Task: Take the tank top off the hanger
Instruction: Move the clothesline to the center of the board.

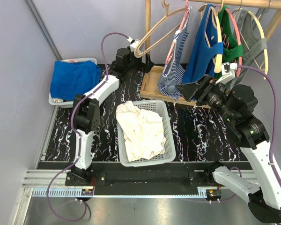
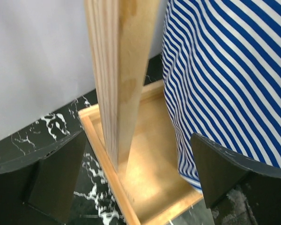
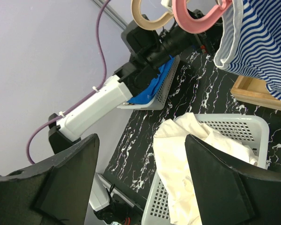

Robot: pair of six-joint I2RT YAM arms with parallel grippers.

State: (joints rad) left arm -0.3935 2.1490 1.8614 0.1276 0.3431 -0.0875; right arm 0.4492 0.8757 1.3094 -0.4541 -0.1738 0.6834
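Note:
I will next grab the rack's post low near its foot with my left gripper and leave the hem free. This is to shift the rack so the tank top can be removed.
A blue-and-white striped tank top (image 1: 174,70) hangs on a pink hanger (image 1: 178,33) on the wooden rack; it also shows in the left wrist view (image 2: 225,79) and the right wrist view (image 3: 260,47). My left gripper (image 1: 145,58) is open beside the rack's post, whose foot stands between the fingers (image 2: 138,187), with the top's hem by the right finger (image 2: 225,173). My right gripper (image 1: 186,91) is open and empty, higher than the top's hem and to the right of it. In its own view (image 3: 140,187) it looks over the basket.
A bare wooden hanger (image 1: 154,28), then blue (image 1: 203,47), green (image 1: 229,47) and grey (image 1: 253,42) tops hang on the rack. The post (image 2: 117,70) stands in a wooden base tray (image 1: 152,84). A white basket (image 1: 169,136) holds cream cloth (image 1: 140,126). A tray of blue cloth (image 1: 74,77) sits far left.

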